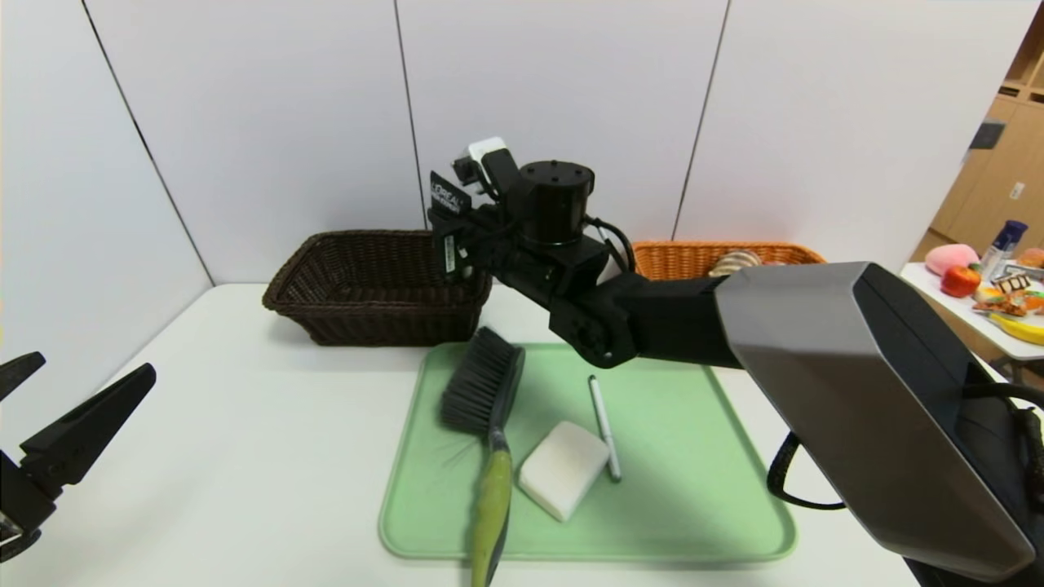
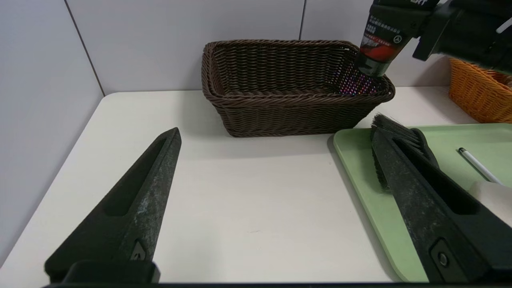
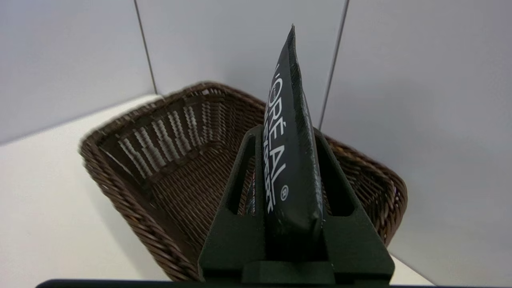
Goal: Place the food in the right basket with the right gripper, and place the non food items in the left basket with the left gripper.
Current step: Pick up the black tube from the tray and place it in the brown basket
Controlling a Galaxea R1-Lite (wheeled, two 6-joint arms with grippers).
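I need to grab the brush by its slim green handle with my left gripper next, because the brush's bristles are wide and splayed.
My right gripper [image 1: 449, 240] is shut on a black L'Oréal tube [image 1: 447, 202], held upright over the right end of the dark brown basket [image 1: 359, 285]. The right wrist view shows the tube [image 3: 290, 160] clamped between both fingers above the basket's inside [image 3: 160, 168]. The left wrist view shows the tube [image 2: 380, 40] hanging over the basket's rim [image 2: 296, 108]. My left gripper [image 1: 90, 371] is open and empty, raised above the table's near left. An orange basket [image 1: 701, 257] at the back right holds a bread-like item [image 1: 734, 261].
A green tray [image 1: 693, 489] in front holds a black brush with a green handle [image 1: 481, 391], a white sponge [image 1: 564, 469] and a white pen [image 1: 604, 424]. A side table with several foods [image 1: 995, 293] stands far right. White walls close the back and left.
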